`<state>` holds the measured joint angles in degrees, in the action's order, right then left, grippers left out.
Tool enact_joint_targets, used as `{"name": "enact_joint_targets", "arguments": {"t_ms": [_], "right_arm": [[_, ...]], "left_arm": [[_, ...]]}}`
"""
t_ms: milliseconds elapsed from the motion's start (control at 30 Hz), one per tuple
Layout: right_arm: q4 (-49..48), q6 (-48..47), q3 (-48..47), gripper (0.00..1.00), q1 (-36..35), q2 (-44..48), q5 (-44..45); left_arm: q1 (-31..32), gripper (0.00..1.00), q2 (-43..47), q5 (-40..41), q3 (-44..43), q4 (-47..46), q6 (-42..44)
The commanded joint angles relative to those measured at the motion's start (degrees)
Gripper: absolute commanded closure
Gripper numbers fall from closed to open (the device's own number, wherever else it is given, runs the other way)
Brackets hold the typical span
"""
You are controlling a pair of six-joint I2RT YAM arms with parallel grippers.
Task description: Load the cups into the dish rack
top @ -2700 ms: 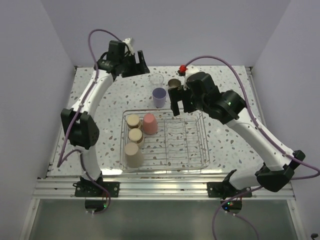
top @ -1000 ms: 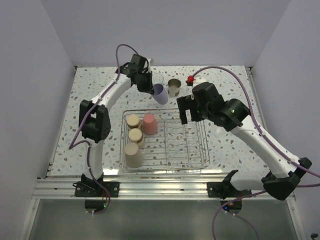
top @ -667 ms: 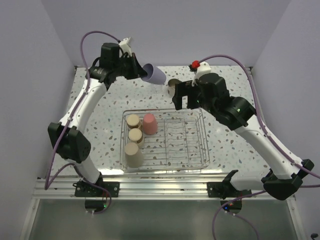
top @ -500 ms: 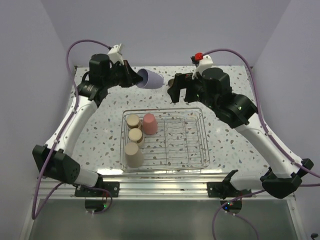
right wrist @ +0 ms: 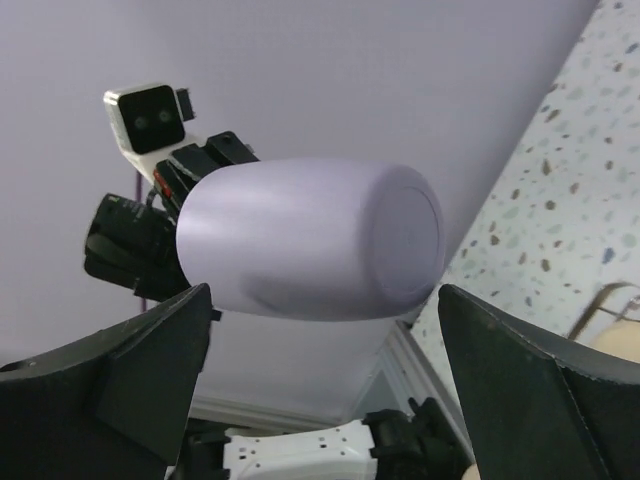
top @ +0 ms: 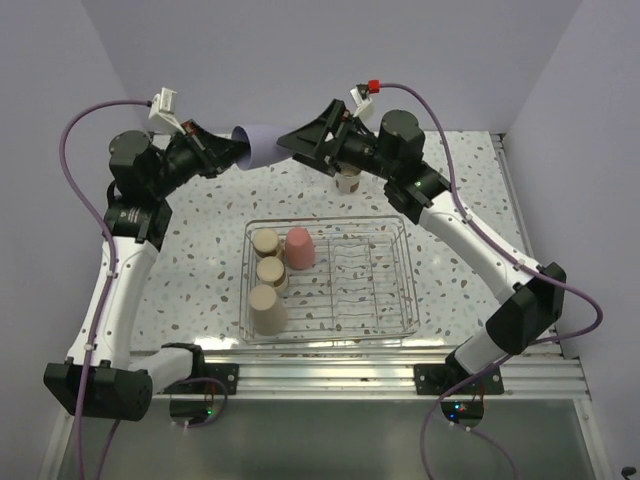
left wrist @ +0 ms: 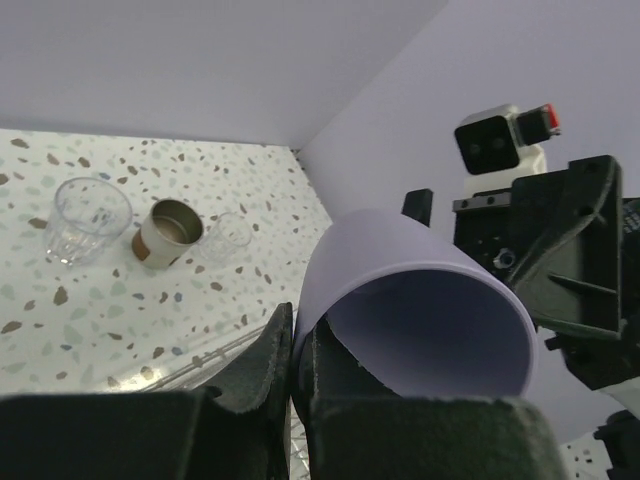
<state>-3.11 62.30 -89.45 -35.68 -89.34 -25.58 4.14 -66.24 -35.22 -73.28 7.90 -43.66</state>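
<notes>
The right gripper grabs the cup's closed base next, leaving the cup's rim free for setting the lavender cup [top: 258,145] upside down in the dish rack.
The lavender cup [top: 258,145] hangs on its side high above the back of the table. My left gripper [top: 236,149] is shut on its rim, one finger inside and one outside [left wrist: 262,362]. The cup's closed base [right wrist: 405,240] faces my right gripper [top: 285,143], which stands open just short of it, a finger [right wrist: 150,370] on either side. The dish rack [top: 385,300] holds a tall tan cup [top: 265,310], two brown cups [top: 266,242] and a pink cup [top: 299,247], all upside down. A brown cup [left wrist: 168,228] and two clear cups [left wrist: 86,216] stand on the table.
The speckled table [top: 190,250] is walled in at the back and both sides. The right arm [top: 440,210] reaches over the back right corner of the rack. The brown cup [top: 347,181] on the table shows just under the right wrist.
My left arm has carried the lavender cup up and to the left, off the table. My right arm has swung up and turned its open fingers toward the cup's base.
</notes>
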Motion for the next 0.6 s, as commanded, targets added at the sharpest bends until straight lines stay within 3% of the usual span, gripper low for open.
{"name": "enact_joint_targets", "arguments": {"t_ms": [0,333,567], "right_arm": [[-11.73,7.21,-0.38,0.02,-0.35,1.89,-4.83],[-19.48,12.58,3.49,0.02,-0.35,3.21,-4.74],[-23.76,14.15,5.69,0.02,-0.53,4.52,-4.74]], "left_arm": [[-0.01,1.00,2.95,-3.97,1.20,-10.35,-6.96],[-0.36,1.00,4.89,-5.21,7.70,-23.45,-18.29],[-0.28,1.00,4.45,-3.63,17.46,-37.78,-27.62]]}}
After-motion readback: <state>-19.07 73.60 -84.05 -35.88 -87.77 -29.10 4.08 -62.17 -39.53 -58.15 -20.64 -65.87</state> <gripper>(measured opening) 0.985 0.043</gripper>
